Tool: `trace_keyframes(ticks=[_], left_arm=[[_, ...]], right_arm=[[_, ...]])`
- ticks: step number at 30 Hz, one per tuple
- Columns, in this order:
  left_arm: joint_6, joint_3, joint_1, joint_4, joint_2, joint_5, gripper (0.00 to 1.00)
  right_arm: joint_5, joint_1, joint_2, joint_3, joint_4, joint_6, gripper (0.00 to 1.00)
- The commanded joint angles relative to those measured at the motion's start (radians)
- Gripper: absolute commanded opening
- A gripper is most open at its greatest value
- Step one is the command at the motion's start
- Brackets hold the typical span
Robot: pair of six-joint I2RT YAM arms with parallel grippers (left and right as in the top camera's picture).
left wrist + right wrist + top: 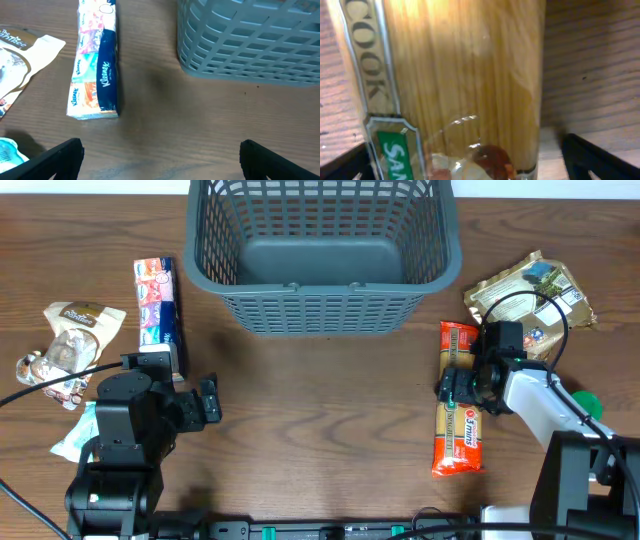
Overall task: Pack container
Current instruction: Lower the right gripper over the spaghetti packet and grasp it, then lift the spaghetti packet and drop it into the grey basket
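Note:
My right gripper's fingers are down beside the sides of the spaghetti packet, close to the table in the right wrist view, so they should close next.
The container (322, 310), a large dark grey lattice basket, stands empty at the back centre; its corner also shows in the left wrist view (250, 45). A long spaghetti packet (459, 405) lies on the table at the right. My right gripper (455, 387) is low over it and open, a finger on each side of the packet (465, 75), with a gap at the right finger (470, 162). My left gripper (206, 404) is open and empty above bare table (160, 155). A Kleenex tissue pack (158, 300) lies ahead and left of it (95, 65).
A brown snack packet (68, 345) and a teal packet (75, 430) lie at the far left. A brown pouch (530, 292) lies at the back right, behind the spaghetti. A green object (590, 405) shows by the right arm.

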Motion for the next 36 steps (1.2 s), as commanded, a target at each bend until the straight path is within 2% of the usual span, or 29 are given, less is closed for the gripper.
trace_keyframes(ticks=[1,4,9,13,14,21,29,36], left_arm=[[0.005,0.023,0.005,0.000,-0.005,-0.001,0.98],[0.005,0.023,0.005,0.000,-0.005,-0.001,0.98],[0.005,0.023,0.005,0.000,-0.005,0.000,0.98],[0.005,0.023,0.005,0.000,-0.005,-0.001,0.99],[0.005,0.023,0.005,0.000,-0.005,-0.001,0.98],[0.005,0.023,0.005,0.000,-0.005,-0.001,0.98],[0.005,0.023,0.005,0.000,-0.005,-0.001,0.98],[0.005,0.023,0.005,0.000,-0.005,-0.001,0.98]], right_arm=[[-0.014,-0.003,0.042,-0.009,0.006,0.026,0.77],[-0.014,-0.003,0.042,-0.009,0.005,0.033,0.59],[-0.017,-0.002,0.042,-0.009,0.001,0.036,0.39],[-0.052,-0.001,0.041,-0.005,-0.003,0.036,0.03],[-0.069,-0.001,0.037,0.001,-0.014,0.036,0.01],[-0.094,-0.002,-0.037,0.119,-0.183,0.066,0.01],[-0.212,-0.002,-0.185,0.433,-0.413,0.020,0.01],[-0.042,-0.003,-0.198,0.712,-0.495,0.024,0.01]])
